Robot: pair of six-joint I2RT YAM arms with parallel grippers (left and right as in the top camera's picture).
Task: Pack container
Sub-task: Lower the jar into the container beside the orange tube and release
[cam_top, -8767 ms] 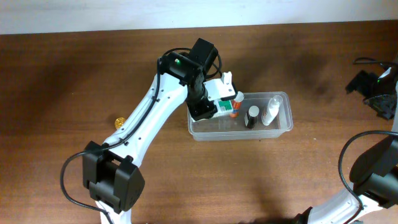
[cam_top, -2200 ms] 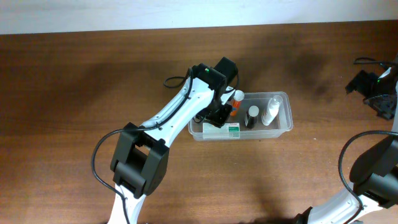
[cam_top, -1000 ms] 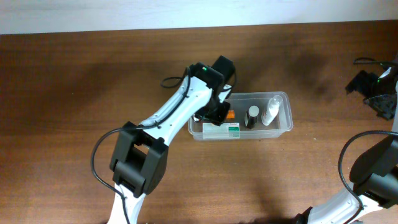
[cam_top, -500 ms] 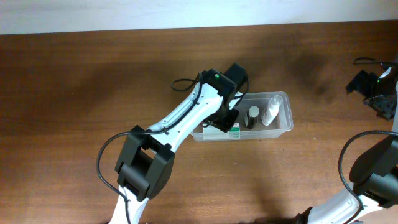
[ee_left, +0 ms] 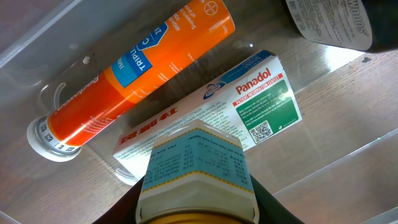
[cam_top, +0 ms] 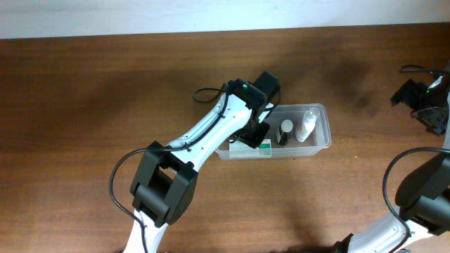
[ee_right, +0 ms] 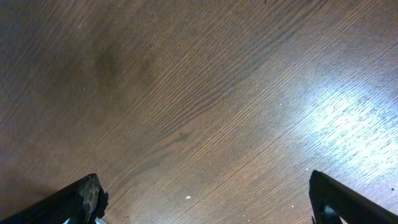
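My left gripper holds the small jar with its lower end low over the Panadol box, inside the container, so it is ready to let go of the jar.
The clear plastic container [cam_top: 325,138] stands right of the table's centre. It holds a white bottle [cam_top: 306,125], a dark bottle [cam_top: 285,131] and a green and white Panadol box [cam_top: 265,146]. The left wrist view also shows the box [ee_left: 255,99], an orange tube [ee_left: 134,68] lying beside it and the dark bottle [ee_left: 333,22]. My left gripper [cam_top: 254,133] is over the container's left half, shut on a small white bottle with a blue label [ee_left: 196,165], held just above the box. My right gripper [cam_top: 429,105] is open and empty at the far right.
Black cables and gear lie at the table's far right edge [cam_top: 415,70]. The right wrist view shows only bare brown wood [ee_right: 205,93] between its open fingers [ee_right: 84,196].
Over the last second my left arm has moved right, further over the container, with the small bottle in its grip. In the last half second nothing visibly moved. The right arm is still.
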